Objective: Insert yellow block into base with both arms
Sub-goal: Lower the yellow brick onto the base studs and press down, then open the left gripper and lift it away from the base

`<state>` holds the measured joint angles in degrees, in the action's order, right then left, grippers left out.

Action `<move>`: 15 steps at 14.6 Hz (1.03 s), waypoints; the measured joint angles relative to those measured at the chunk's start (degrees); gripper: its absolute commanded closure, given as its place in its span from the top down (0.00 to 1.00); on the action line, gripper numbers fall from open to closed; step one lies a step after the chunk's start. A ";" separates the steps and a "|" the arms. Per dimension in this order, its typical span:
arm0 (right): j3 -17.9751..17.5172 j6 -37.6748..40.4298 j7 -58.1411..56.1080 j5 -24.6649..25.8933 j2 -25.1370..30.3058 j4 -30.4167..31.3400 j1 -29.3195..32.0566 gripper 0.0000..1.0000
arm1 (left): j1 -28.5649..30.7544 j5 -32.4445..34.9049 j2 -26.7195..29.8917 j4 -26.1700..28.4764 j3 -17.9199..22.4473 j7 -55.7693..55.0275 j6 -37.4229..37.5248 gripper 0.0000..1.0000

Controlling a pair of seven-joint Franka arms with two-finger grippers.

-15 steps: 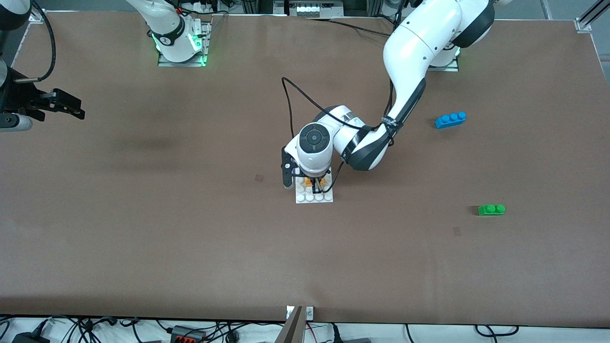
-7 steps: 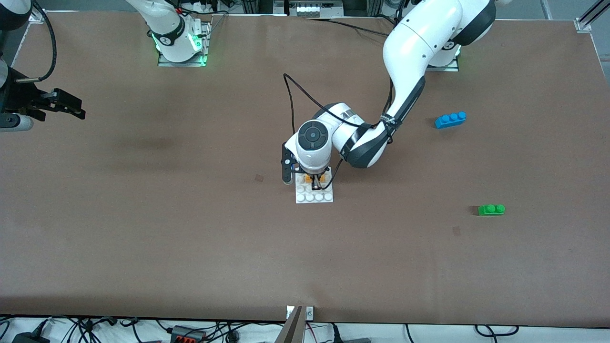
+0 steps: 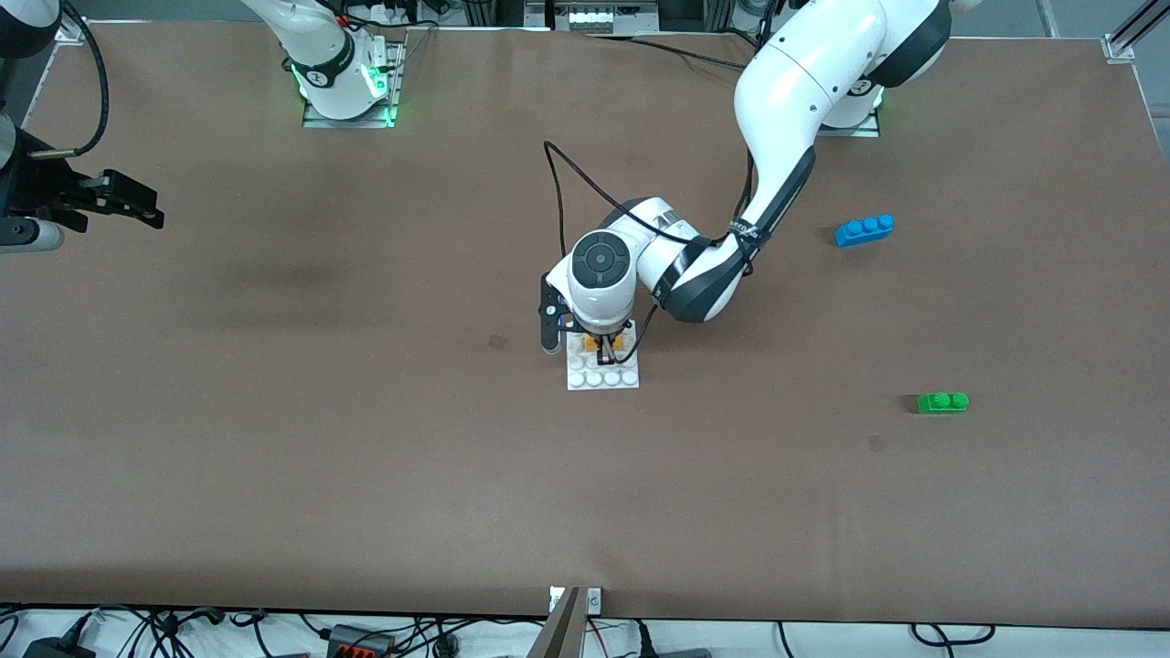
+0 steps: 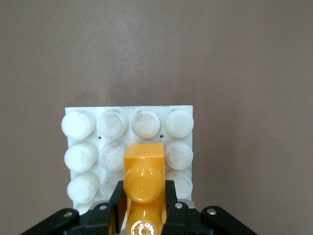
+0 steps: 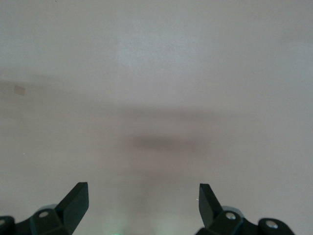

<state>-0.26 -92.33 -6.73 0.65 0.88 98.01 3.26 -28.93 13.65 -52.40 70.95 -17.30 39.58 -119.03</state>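
Note:
In the left wrist view, the yellow block (image 4: 143,169) is over the white base's middle studs and would stay there, so my left gripper should open now.
The white studded base (image 3: 603,377) lies flat in the middle of the table. My left gripper (image 3: 603,351) points straight down over it and is shut on the yellow block (image 3: 604,343). In the left wrist view the yellow block (image 4: 143,169) sits between the black fingers (image 4: 116,200) over the middle studs of the base (image 4: 128,108); whether it is pressed onto them I cannot tell. My right gripper (image 3: 152,217) waits open over the table's edge at the right arm's end, with only bare table between its fingertips (image 5: 77,196).
A blue three-stud brick (image 3: 864,229) lies toward the left arm's end of the table. A green two-stud brick (image 3: 942,402) lies at that end too, nearer to the front camera. A black cable (image 3: 585,187) loops above the left wrist.
The left gripper and the yellow block have shifted slightly over the base, toward the robots' bases. The right arm has stayed still.

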 measured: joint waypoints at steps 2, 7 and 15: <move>0.00 0.01 0.00 0.00 0.00 0.00 0.00 1.00 | 0.01 0.02 0.00 0.24 0.02 0.00 -0.41 0.06; 0.00 0.02 0.00 0.00 0.00 0.00 -0.01 1.00 | -0.05 0.02 0.00 0.75 -0.01 -0.01 -0.64 1.00; 0.00 0.04 0.00 0.00 0.00 0.00 -0.01 1.00 | 1.93 -1.45 4.88 0.36 -0.08 -0.16 6.39 1.00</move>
<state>-0.26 -92.29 -6.73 0.65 0.88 98.00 3.25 -27.00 12.20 -47.52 71.30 -17.37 39.42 -112.64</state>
